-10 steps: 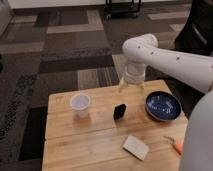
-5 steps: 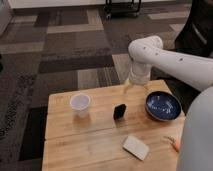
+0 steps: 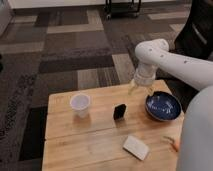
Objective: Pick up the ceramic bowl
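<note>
My gripper should next grab the bowl by its rim [image 3: 151, 97] to pick up the ceramic bowl.
The ceramic bowl [image 3: 163, 106] is wide, shallow and glossy dark blue with pale speckles inside. It sits on the right side of the wooden table [image 3: 95, 142]. My gripper [image 3: 141, 90] hangs from the white arm, pointing down over the table's back edge, just up and left of the bowl's rim. Its fingers stand apart and hold nothing. It does not touch the bowl.
A small white cup [image 3: 80, 105] stands on the table's left part. A small black object [image 3: 119, 111] stands in the middle. A flat white object [image 3: 136, 147] lies near the front, and an orange thing [image 3: 175, 144] at the right edge. Patterned carpet lies beyond.
The arm and gripper have moved to the right, closer to the blue bowl. The things on the table have not moved.
</note>
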`<control>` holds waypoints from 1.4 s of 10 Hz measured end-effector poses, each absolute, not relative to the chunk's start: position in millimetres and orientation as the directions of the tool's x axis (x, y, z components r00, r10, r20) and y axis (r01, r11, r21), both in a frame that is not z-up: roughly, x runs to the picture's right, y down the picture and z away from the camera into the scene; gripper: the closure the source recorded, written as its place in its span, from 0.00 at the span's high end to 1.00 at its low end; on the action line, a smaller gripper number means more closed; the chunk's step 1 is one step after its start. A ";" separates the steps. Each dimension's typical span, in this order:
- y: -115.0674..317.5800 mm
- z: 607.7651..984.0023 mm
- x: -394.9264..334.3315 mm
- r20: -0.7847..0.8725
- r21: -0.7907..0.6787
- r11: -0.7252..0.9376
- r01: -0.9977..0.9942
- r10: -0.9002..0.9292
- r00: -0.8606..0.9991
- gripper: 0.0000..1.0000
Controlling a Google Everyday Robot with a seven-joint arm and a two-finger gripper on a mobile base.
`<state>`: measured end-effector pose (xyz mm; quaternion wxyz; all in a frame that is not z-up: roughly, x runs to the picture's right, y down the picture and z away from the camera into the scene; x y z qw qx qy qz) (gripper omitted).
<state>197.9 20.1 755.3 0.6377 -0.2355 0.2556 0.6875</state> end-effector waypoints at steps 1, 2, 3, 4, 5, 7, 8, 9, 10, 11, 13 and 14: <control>22.3 758.6 204.7 -0.652 0.049 -0.057 -0.997 0.755 -0.075 0.65; 25.0 762.4 209.9 -0.654 0.047 -0.057 -0.997 0.753 -0.074 0.65; 27.7 766.1 214.2 -0.654 0.048 -0.057 -0.997 0.753 -0.074 0.65; 33.0 772.5 220.4 -0.657 0.050 -0.060 -0.997 0.750 -0.078 0.65; 34.8 774.8 222.2 -0.657 0.050 -0.063 -0.997 0.749 -0.080 0.65; 42.1 783.9 229.5 -0.660 0.054 -0.074 -0.996 0.746 -0.091 0.65; 46.1 788.0 233.4 -0.662 0.058 -0.078 -0.995 0.743 -0.097 0.65; 47.9 789.8 235.0 -0.663 0.060 -0.081 -0.995 0.742 -0.101 0.65; 54.1 799.4 237.2 -0.666 0.058 -0.087 -0.994 0.739 -0.104 0.65; 57.2 802.9 237.6 -0.669 0.057 -0.089 -0.994 0.736 -0.104 0.65; 67.0 812.7 242.8 -0.678 0.055 -0.099 -0.994 0.727 -0.110 0.65; 69.7 815.4 243.1 -0.682 0.053 -0.100 -0.994 0.723 -0.109 0.65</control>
